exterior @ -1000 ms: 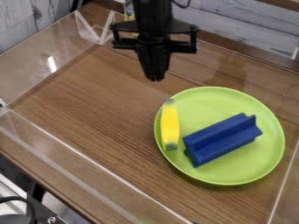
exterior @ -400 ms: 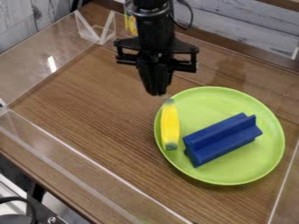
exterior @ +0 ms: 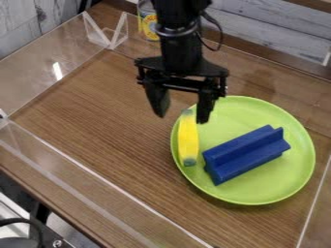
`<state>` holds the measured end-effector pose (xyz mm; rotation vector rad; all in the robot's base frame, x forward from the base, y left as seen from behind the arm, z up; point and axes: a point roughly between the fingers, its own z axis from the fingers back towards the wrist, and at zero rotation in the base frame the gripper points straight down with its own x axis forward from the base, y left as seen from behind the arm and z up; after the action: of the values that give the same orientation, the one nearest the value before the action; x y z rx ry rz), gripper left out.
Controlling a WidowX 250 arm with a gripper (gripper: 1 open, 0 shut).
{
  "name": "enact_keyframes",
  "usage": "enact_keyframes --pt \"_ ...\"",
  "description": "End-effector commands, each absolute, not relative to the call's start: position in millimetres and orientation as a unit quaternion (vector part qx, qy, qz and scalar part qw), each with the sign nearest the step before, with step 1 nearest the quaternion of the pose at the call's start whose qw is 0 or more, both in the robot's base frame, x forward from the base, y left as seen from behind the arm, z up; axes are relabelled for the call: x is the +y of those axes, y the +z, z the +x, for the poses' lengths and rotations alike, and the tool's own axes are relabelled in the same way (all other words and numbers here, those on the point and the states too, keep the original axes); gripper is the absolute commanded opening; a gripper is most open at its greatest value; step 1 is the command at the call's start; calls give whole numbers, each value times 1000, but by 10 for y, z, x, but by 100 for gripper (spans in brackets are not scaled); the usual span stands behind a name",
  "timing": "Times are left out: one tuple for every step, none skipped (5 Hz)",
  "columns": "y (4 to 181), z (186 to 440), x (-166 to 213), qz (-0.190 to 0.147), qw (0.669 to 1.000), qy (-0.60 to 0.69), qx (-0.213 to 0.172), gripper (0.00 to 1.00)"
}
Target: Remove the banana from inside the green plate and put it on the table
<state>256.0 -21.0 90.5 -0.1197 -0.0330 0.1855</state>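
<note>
The yellow object has to come out of the green plate (exterior: pixel 291 179) onto the table, so the robot's gripper should next grab it by its yellow middle (exterior: pixel 189 140) to lift it.
The banana (exterior: pixel 189 141) lies along the left rim inside the green plate (exterior: pixel 291 179), its greenish tip toward the front. My gripper (exterior: pixel 181 108) hangs just above the banana's far end, at the plate's left edge. Its two fingers stand apart, open, with nothing between them. The brown wood-grain table (exterior: pixel 104 126) spreads to the left of the plate.
A blue ridged block (exterior: pixel 249 152) rests in the plate right of the banana. Clear acrylic walls (exterior: pixel 33 160) run round the table edges. A clear acrylic stand (exterior: pixel 104 34) sits at the back left.
The arm has come forward and down from the back of the table to the plate's left edge. The fingers, shut before, now stand apart.
</note>
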Motion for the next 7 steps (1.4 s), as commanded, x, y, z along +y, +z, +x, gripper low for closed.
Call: enact_keyframes --pt "926 2587 -267 -62 993 86 -42 100" --pt "843 2578 -306 -64 993 85 -46 100" --pt "763 2577 -338 -65 993 83 -50 100" --pt "672 2583 -363 -66 993 86 -56 100" --pt "603 2597 -378 -68 992 87 -60 100" --pt "543 2614 -386 -69 992 87 -62 100" --pt "480 2624 -393 -71 992 88 -65 100"
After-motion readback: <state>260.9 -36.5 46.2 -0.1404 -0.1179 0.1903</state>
